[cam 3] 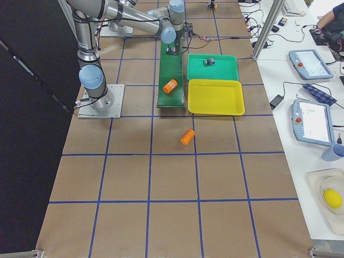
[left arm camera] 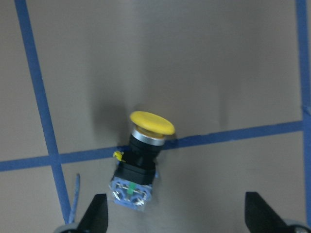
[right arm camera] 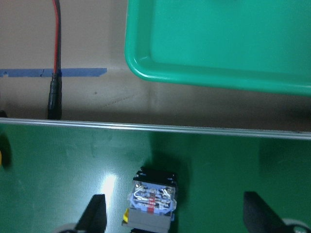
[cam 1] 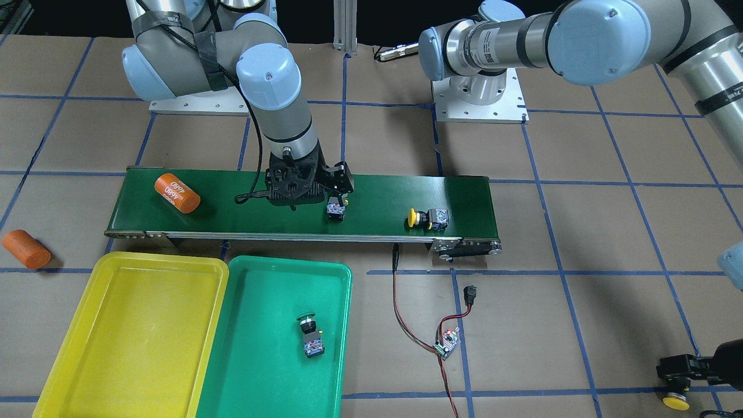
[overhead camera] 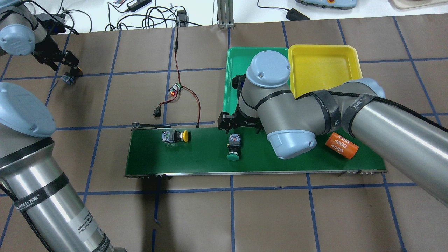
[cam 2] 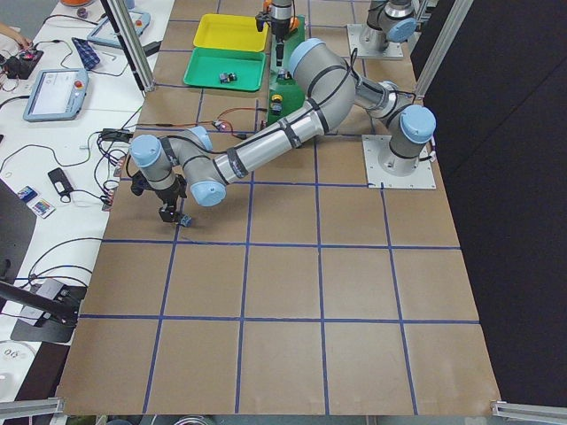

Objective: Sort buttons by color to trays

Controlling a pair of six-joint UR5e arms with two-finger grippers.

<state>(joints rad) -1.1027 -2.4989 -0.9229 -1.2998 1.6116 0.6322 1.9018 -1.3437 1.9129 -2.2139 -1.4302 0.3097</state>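
Observation:
The green button's body [cam 1: 335, 209] [right arm camera: 151, 200] on the belt is below my right gripper's fingers, so they would miss it if closed now, and my gripper needs to lower first.
A green button [cam 1: 335, 209] lies on its side on the dark green conveyor belt [cam 1: 232, 215]. My right gripper [cam 1: 316, 194] hangs just over it, open; in the right wrist view the button's body [right arm camera: 151, 201] sits between the spread fingers [right arm camera: 95, 213]. A yellow button [cam 1: 426, 218] lies further along the belt. Another green button [cam 1: 310, 335] lies in the teal tray [cam 1: 261, 360]. The yellow tray [cam 1: 133, 337] beside it holds nothing. My left gripper [overhead camera: 64, 66] is open above a second yellow button [left arm camera: 143, 155] on the table at the far right.
An orange cylinder [cam 1: 177, 193] lies on the belt's end near the trays. Another orange cylinder [cam 1: 26, 248] lies on the table beyond the yellow tray. A red-black cable with a small circuit board [cam 1: 447, 342] lies on the table next to the belt.

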